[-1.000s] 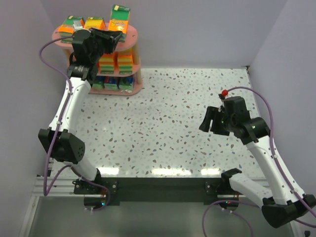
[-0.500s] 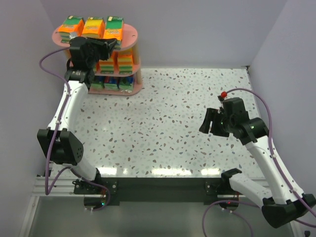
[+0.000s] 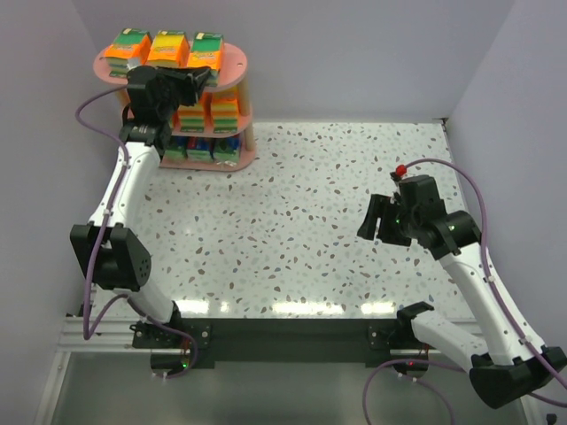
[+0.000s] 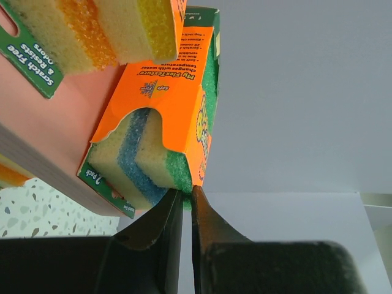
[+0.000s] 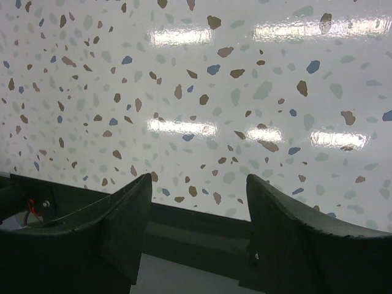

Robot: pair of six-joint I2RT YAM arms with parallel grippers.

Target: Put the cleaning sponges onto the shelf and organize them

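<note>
The orange pack lies on the pink board with only its corner at the robot's left fingers, so the left gripper will open, and the pack would stay there.
The pink shelf (image 3: 234, 62) stands at the table's far left. On its top board lie three orange sponge packs (image 3: 168, 46). The rightmost pack (image 3: 205, 46) rests at the board's front edge. My left gripper (image 3: 205, 76) is at that edge. In the left wrist view its nearly closed tips (image 4: 187, 191) pinch the lower corner of this orange pack (image 4: 165, 92), which lies on the pink board (image 4: 55, 122). More orange packs (image 3: 208, 111) fill the middle tier and blue-green ones (image 3: 202, 149) the bottom. My right gripper (image 3: 376, 217) hovers open and empty (image 5: 199, 184) over the table at the right.
Purple walls close in behind and beside the shelf. A second sponge pack (image 4: 92, 30) lies just left of the pinched one. The speckled table (image 3: 301, 221) stretches between the two arms, with its dark front rail (image 5: 202, 226) below the right gripper.
The rightmost pack stood tall above the top board one second ago and now lies lower on it. My left gripper came down slightly with it. The right arm has not moved.
</note>
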